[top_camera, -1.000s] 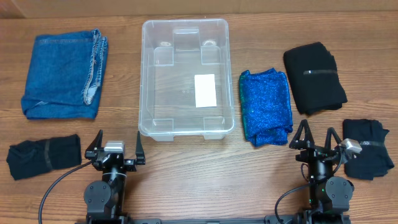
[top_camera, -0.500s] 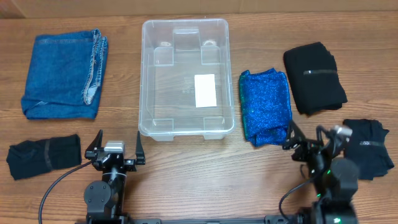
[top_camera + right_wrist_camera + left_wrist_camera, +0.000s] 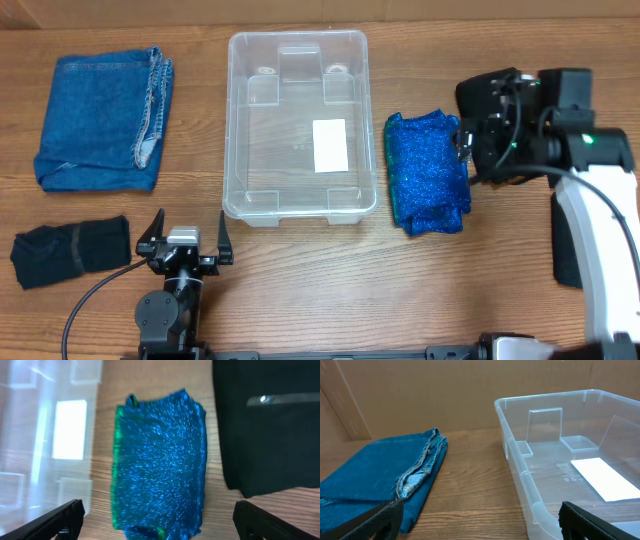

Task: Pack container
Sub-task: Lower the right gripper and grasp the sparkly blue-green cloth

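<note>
My right gripper should next grab the sparkly blue folded cloth [image 3: 428, 172] across its width, with its layers gathered together. Then it can pack the cloth, still folded, into the clear container [image 3: 233, 130].
The clear container [image 3: 233, 130] stands empty at the table's middle, a white label on its bottom. It also shows in the left wrist view [image 3: 516, 446] and the right wrist view [image 3: 45, 480]. A sparkly blue folded cloth [image 3: 428, 172] lies just right of it. My right gripper [image 3: 463, 148] hovers open above that cloth [image 3: 160, 460], holding nothing [image 3: 157, 512]. My left gripper [image 3: 187, 240] rests open and empty near the front edge, before the container's left corner [image 3: 480, 520].
Folded blue jeans [image 3: 100, 120] lie at the far left [image 3: 380, 475]. A black folded cloth [image 3: 70, 250] lies front left. A black garment [image 3: 500, 105] lies back right, partly under my right arm [image 3: 270, 425]. Another black cloth [image 3: 566, 262] is mostly hidden front right.
My right arm has risen from its rest near the front edge and swung back and left over the blue cloth. The left arm has not moved.
</note>
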Robot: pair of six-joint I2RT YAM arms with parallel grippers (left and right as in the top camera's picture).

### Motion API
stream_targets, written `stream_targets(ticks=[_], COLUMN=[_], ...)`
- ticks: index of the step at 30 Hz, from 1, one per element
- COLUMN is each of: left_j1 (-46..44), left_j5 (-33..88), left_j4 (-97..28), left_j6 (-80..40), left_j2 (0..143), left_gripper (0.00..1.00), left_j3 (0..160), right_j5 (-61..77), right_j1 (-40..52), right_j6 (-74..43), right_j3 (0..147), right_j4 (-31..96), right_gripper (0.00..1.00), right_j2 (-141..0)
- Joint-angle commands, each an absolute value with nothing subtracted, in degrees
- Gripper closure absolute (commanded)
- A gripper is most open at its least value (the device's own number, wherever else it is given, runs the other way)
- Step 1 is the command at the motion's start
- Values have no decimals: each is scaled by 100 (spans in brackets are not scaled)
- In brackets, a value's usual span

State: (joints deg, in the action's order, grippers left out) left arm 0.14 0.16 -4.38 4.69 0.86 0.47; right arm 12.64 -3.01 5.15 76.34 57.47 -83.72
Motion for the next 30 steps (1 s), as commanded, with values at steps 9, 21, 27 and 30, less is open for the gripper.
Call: stream_targets(ticks=[9, 21, 27, 30], left_j1=[51, 51, 51, 51], left_j5=[-43, -43, -43, -43], left_j4=[-432, -432, -432, -432], left_j6=[517, 517, 517, 517], left_j2=[27, 27, 27, 27], left_gripper=[0, 0, 0, 0], left_j3=[27, 27, 27, 27], right_j5=[1614, 1813, 1833, 1839], right_j1=[-480, -578, -578, -578], right_j6=[1225, 1227, 1223, 1223], right_j3=[7795, 7684, 7684, 7684], right_j4=[5347, 4716, 4628, 4628], right_gripper=[0, 0, 1, 1], right_j2=[-9810, -10560, -10993, -11229])
